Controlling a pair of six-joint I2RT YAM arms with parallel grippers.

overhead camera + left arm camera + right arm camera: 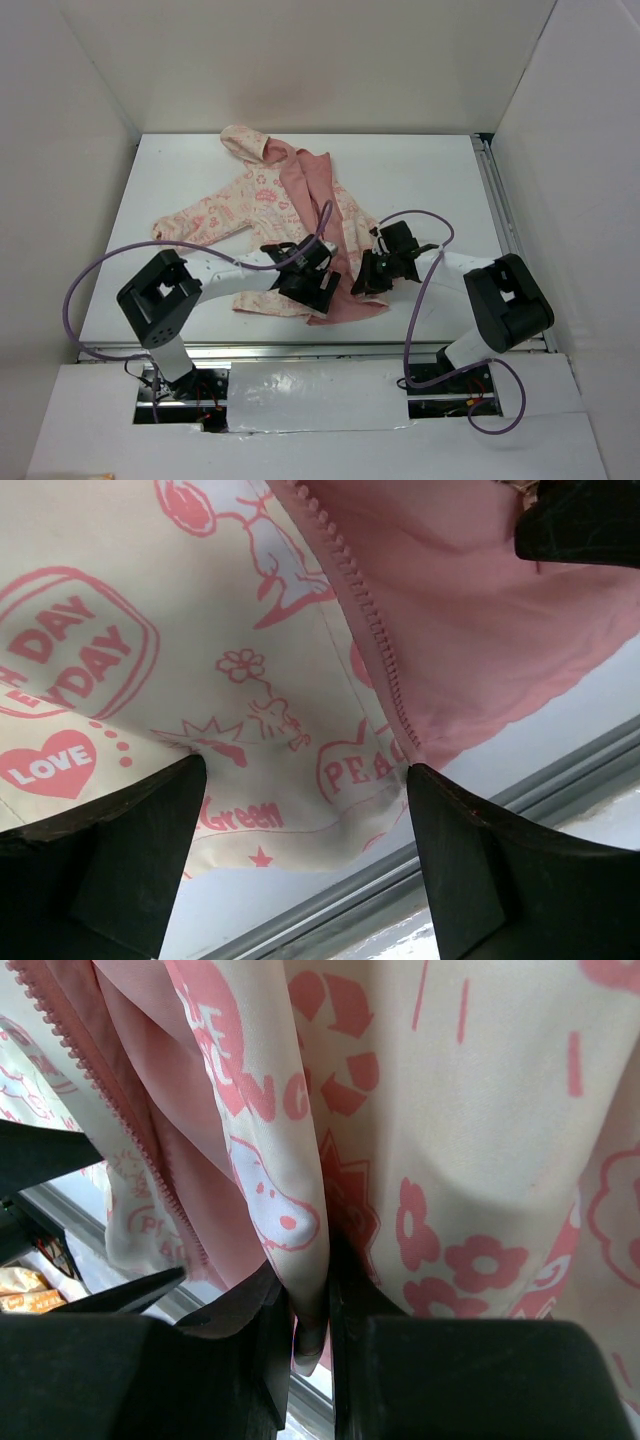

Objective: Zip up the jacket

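Observation:
Next, my left gripper grabs the jacket's printed hem just beside the end of the zipper teeth, which leaves the teeth [368, 620] free to zip up.
The jacket [255, 195] lies on the table, hood at the far end, cream with pink prints, its front open so the salmon lining [308, 185] shows. My left gripper [312, 287] hovers over the near hem, open; in the left wrist view its fingers [130, 850] stand wide apart on either side of the printed hem [270, 820], with the pink zipper teeth [368, 620] running just above. My right gripper [373, 272] is shut on a fold of the jacket's right front panel [300, 1210], pinched between its pads [312, 1310]. The same row of zipper teeth [95, 1085] shows to the left in the right wrist view.
The white table [430, 170] has a grey metal rail [330, 892] along its near edge, just below the hem. White walls enclose three sides. Purple cables [85, 285] loop from both arms. Foil tape [320, 392] covers the near ledge.

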